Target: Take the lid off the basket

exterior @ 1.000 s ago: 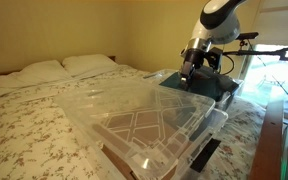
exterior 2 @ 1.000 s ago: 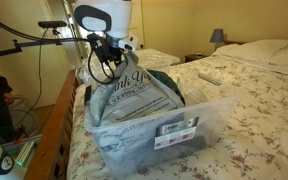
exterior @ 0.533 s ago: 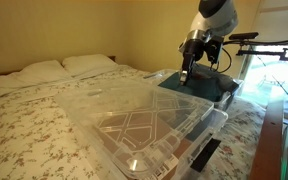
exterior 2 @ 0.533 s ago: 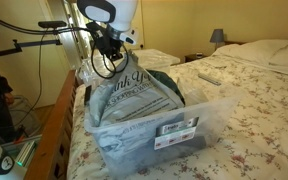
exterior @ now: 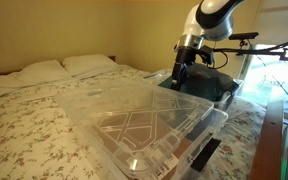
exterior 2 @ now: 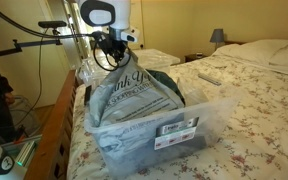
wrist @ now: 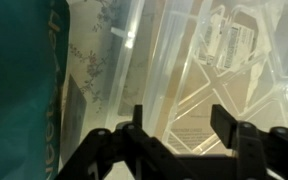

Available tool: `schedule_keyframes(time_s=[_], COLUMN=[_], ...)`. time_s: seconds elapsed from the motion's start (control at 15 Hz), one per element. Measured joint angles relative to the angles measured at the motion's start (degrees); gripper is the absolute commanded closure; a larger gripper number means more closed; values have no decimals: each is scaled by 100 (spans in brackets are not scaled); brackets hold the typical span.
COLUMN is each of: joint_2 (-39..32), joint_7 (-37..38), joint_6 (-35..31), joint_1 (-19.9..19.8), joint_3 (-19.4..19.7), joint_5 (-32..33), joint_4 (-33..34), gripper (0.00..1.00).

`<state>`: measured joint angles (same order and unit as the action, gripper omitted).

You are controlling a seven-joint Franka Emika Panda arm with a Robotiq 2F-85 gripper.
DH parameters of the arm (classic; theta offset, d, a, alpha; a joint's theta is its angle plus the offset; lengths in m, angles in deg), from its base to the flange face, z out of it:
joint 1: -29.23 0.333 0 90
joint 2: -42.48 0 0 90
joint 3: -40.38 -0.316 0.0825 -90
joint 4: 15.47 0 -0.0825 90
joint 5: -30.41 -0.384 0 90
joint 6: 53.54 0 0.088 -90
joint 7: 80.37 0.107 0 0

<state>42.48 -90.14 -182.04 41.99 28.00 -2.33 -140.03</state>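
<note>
The gripper grabs the see-through lid (exterior: 134, 115) by its raised rim at the lid's far end next, to tilt the lid off the basket.
The see-through lid (exterior: 134, 115) with crossed ribs lies tilted beside the basket, filling the foreground. The basket (exterior 2: 144, 135) is a clear tub on the bed's end, holding a printed bag and dark green cloth. My gripper (exterior: 180, 78) hangs over the far end of the lid. It shows above the basket's back edge in an exterior view. In the wrist view the gripper (wrist: 179, 112) is open and empty, just above the ribbed lid (wrist: 214, 60), with teal cloth at the left. Contact with the lid cannot be told.
The bed with a floral cover (exterior: 24, 130) has two pillows (exterior: 64, 68) at its head. A remote (exterior 2: 209, 77) lies on the cover. A wooden bed frame (exterior 2: 54, 130) runs beside the basket. Camera stands (exterior 2: 54, 40) and cables stand behind the arm.
The gripper rose a little, then came down again and shifted slightly sideways over the lid's far end. The lid and basket have not moved.
</note>
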Motion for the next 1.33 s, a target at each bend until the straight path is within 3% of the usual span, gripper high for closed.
schedule_keyframes(time_s=[0.4, 0.47, 0.53, 0.67, 0.87, 1.07, 1.33], joint_2=[-527, -626, -730, -917, -1097, -1149, -1174], joint_7=[290, 258, 202, 10, -433, -938, -1735], joint_6=[-41, -23, 15, 116, 354, 699, 1175], joint_1=[16, 15, 11, -7, -121, -328, -543], joint_3=[-24, -25, -30, -44, -58, -57, -49], joint_5=[322, 292, 231, 35, -422, -809, -1391], joint_4=[477, 542, 622, 772, 959, 1052, 1114], gripper=[0, 5, 28, 31, 55, 71, 81])
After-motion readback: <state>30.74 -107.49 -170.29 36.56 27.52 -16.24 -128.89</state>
